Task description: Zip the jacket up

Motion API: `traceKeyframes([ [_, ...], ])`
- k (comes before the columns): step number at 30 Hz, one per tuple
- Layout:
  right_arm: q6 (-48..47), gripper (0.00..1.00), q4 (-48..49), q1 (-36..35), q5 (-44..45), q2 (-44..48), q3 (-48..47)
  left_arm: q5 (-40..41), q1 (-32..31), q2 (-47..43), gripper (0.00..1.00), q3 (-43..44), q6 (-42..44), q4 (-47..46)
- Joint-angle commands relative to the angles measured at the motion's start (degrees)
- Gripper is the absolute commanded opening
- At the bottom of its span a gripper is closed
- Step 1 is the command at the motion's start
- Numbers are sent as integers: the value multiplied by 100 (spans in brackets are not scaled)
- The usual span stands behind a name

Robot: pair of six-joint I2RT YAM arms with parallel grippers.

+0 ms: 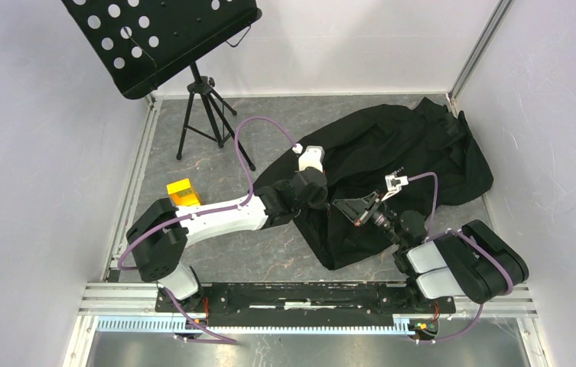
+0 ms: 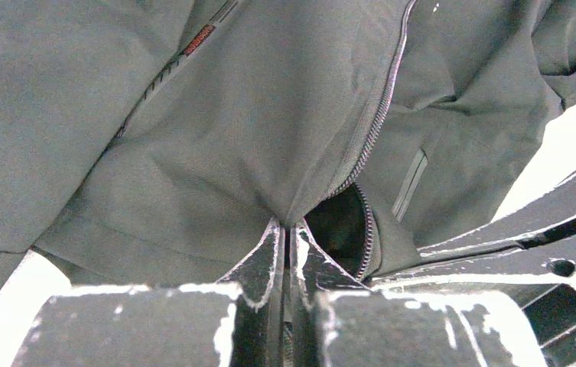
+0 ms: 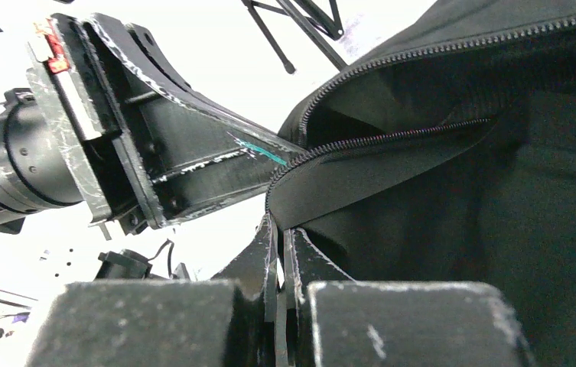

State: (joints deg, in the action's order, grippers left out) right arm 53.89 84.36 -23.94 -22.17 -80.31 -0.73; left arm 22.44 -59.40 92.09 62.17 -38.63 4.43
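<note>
I should open my left gripper; my right gripper stays closed close beside it on the jacket's lower front edge.
The black jacket (image 1: 392, 164) lies crumpled on the grey floor at the centre right. Both grippers meet at its near-left edge. My left gripper (image 1: 321, 200) is shut on a fold of jacket fabric (image 2: 288, 226) just left of the front zipper (image 2: 382, 115), whose teeth part into a dark gap (image 2: 342, 225) beside the jaws. My right gripper (image 1: 343, 205) is shut on the jacket's lower front edge (image 3: 278, 226), under a toothed zipper edge (image 3: 392, 139). The upper zipper edge (image 3: 437, 50) curves above it. The other gripper's fingers (image 2: 529, 229) show at the right of the left wrist view.
A black perforated music stand (image 1: 158, 34) on a tripod (image 1: 204, 115) stands at the back left. A small yellow block (image 1: 181, 191) sits by my left arm. White walls with metal rails (image 1: 135, 176) close in the floor on both sides.
</note>
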Motion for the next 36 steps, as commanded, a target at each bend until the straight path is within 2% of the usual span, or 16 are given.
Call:
traceKeyframes([
  [1,63,0,857,37,223,276,196,122,-110,-103,2,-30,-198,-215],
  [6,-55,0,883,32,98,114,222,-11,-109,-244,2,-30,-153,-195],
  [8,5,0,1118,32,57,-31,264,-17,-110,-298,6,-5,-162,-87],
  [19,70,0,1722,30,-67,-580,267,-137,-63,-1022,78,-376,-388,173],
  [23,78,0,1760,33,-59,-608,266,-425,52,-1459,92,-810,-763,153],
  [27,96,0,1819,32,-44,-615,283,-1231,414,-2045,93,-1848,-1698,-560],
  [31,139,0,1934,32,-45,-643,293,-1917,782,-2498,80,-3389,-2867,-2727],
  [34,167,0,1970,30,-54,-653,297,-2067,808,-2303,78,-3755,-3069,-3763],
  [36,178,0,1986,30,-61,-647,292,-2217,816,-1920,77,-3950,-3336,-4772],
])
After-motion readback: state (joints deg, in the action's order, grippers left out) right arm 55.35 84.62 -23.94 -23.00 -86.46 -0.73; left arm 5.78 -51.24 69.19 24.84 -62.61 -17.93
